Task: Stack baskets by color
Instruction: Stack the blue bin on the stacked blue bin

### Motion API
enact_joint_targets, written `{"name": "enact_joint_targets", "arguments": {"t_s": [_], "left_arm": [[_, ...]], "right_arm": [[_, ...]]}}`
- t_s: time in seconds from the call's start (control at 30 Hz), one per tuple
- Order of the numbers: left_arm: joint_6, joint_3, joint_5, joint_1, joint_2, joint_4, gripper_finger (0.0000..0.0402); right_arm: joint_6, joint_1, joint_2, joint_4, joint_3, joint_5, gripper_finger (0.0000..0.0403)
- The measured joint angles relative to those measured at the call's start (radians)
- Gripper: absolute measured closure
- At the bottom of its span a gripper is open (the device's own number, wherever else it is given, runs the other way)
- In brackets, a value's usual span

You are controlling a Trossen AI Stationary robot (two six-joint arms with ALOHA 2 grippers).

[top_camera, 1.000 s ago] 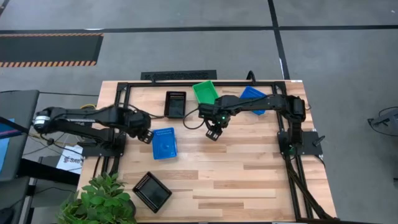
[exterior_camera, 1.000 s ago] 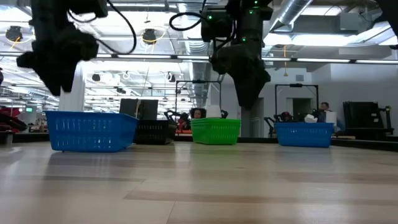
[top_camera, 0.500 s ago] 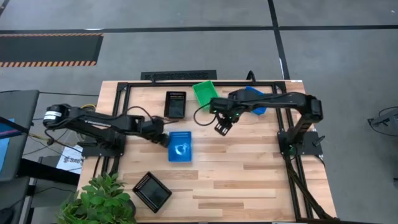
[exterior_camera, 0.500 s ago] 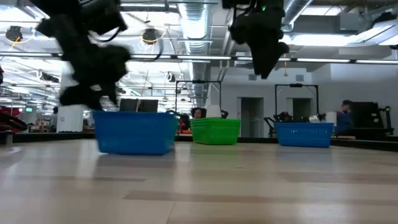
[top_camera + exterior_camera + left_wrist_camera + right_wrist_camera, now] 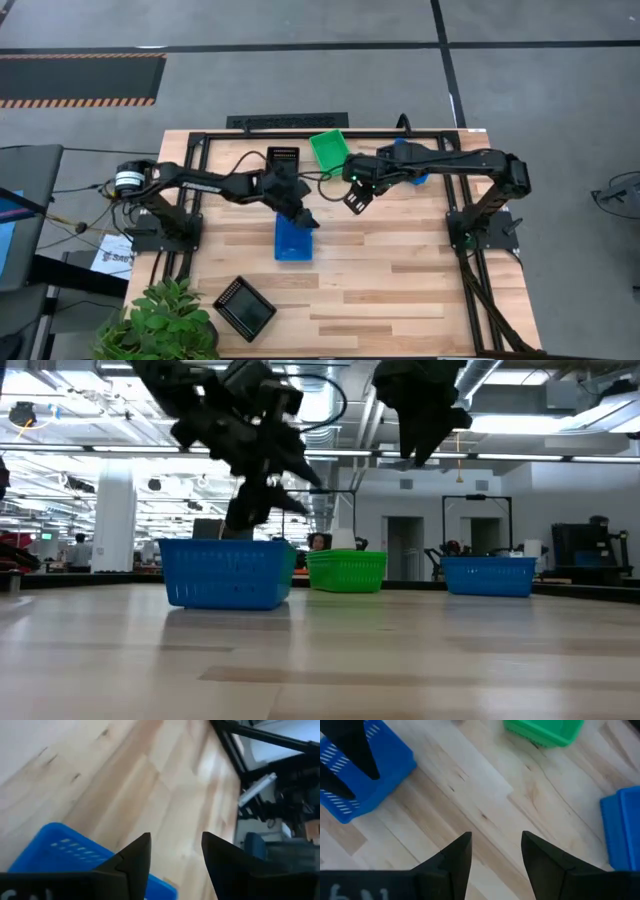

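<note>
I need to stack the middle blue basket with the other blue basket, so my right gripper should next grab the middle one by its long side's rim.
A blue basket sits flat on its base at the middle of the wooden table. My left gripper is open and slants down over that basket's far right corner, with a corner of the basket and bare wood showing between its fingers. My right gripper hangs open high above the table, just right of the left one, and is empty. Along the far edge stand a green basket, a second blue basket partly under my right arm, and a black basket. My left gripper stands just above the blue basket's rim. Its own body hides the place, so I cannot tell whether a finger touches the rim.
Another black basket lies near the table's front left corner, beside a potted plant. A black frame rail runs along the far edge. Bare wood spreads over the near right part of the table.
My left gripper has swept toward the table's right edge and tipped from pointing down to slanting forward. The blue basket slid rightward along the table and turned squarer to the edges; the gripper now stands over it. My right gripper has risen.
</note>
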Motion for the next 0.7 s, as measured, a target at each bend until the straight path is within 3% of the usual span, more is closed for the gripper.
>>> {"name": "enact_joint_targets", "arguments": {"t_s": [0.13, 0.43, 0.57, 0.7], "left_arm": [[0.057, 0.051, -0.039, 0.01, -0.106, -0.191, 0.0256], [0.045, 0.086, -0.403, -0.057, -0.393, -0.694, 0.0299], [0.02, 0.086, -0.562, -0.112, -0.489, -0.798, 0.0283], [-0.027, 0.086, -0.627, -0.141, -0.557, -0.848, 0.024]], "right_arm": [[0.037, 0.031, -0.01, 0.014, 0.0, 0.045, 0.0213], [0.157, 0.091, 0.062, 0.151, 0.0, 0.056, 0.021], [0.178, 0.116, 0.146, 0.257, 0.0, 0.029, 0.0191], [0.195, 0.121, 0.23, 0.375, 0.0, 0.012, 0.0168]]}}
